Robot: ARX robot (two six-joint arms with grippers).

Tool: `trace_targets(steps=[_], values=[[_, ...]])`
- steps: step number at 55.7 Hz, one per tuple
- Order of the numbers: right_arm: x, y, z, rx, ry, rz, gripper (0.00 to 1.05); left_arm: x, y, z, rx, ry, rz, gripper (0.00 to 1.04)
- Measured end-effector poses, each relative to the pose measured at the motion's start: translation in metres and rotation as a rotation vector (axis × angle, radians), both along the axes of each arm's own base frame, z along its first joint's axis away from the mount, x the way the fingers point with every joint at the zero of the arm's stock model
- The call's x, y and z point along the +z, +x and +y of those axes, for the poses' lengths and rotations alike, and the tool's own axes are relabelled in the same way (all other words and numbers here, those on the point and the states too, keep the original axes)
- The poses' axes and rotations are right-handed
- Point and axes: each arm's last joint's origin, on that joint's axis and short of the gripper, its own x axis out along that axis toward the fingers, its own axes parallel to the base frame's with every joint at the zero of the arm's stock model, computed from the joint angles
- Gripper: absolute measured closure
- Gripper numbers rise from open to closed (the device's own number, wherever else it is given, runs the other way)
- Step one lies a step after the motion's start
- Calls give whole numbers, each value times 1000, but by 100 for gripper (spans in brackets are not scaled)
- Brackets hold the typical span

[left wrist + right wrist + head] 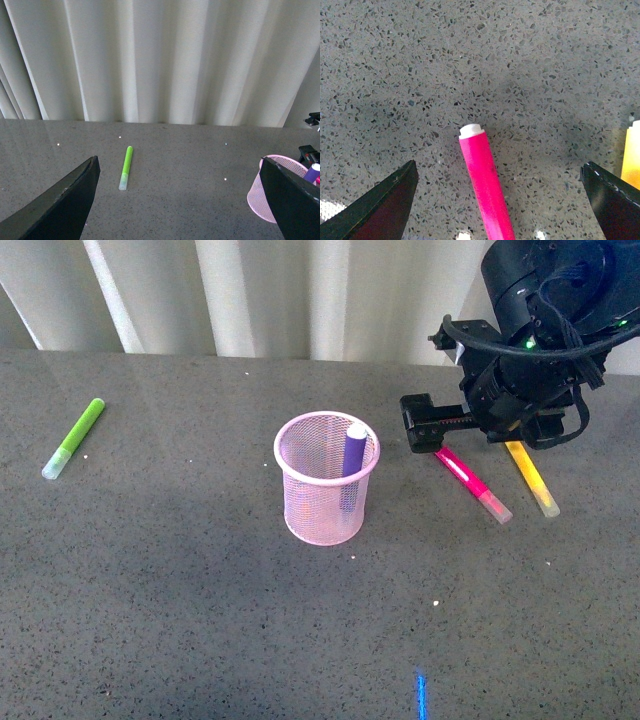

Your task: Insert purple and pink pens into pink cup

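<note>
I will put the pink pen into the pink cup, so next I will grab the pen with my right gripper by its white-end with the cap (472,135).
The pink cup (326,480) stands upright mid-table. The purple pen (353,455) stands inside it, leaning on the right rim. The pink pen (470,483) lies flat on the table right of the cup. My right gripper (432,430) hovers over the pen's far end, open and empty. In the right wrist view the pink pen (482,185) lies between the spread fingers of the right gripper (499,167), untouched. My left gripper (178,165) is open and empty; it is out of the front view. The cup (260,195) shows at that view's edge, with the purple pen (312,172) in it.
A yellow marker (532,480) lies just right of the pink pen, also at the edge of the right wrist view (632,160). A lime-green marker (75,438) lies far left and shows in the left wrist view (126,166). A pleated curtain (300,290) backs the table.
</note>
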Motion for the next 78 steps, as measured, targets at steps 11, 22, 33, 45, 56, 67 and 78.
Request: trace_targets(steps=[11, 22, 33, 45, 56, 67, 78], values=[[-9, 8, 5, 5, 3, -4, 7, 0, 0, 0, 0, 0, 0, 7], [-16, 9, 9, 17, 6, -26, 7, 0, 0, 0, 0, 0, 0, 7], [-21, 11, 10, 18, -2, -55, 16, 0, 0, 0, 0, 0, 0, 7], [-23, 12, 6, 9, 0, -62, 45, 0, 0, 0, 0, 0, 0, 7], [-24, 15, -8, -21, 8, -58, 80, 0, 0, 0, 0, 0, 0, 7], [-23, 17, -17, -42, 17, -59, 92, 0, 0, 0, 0, 0, 0, 7], [-23, 18, -22, -56, 34, -63, 92, 0, 0, 0, 0, 0, 0, 7]])
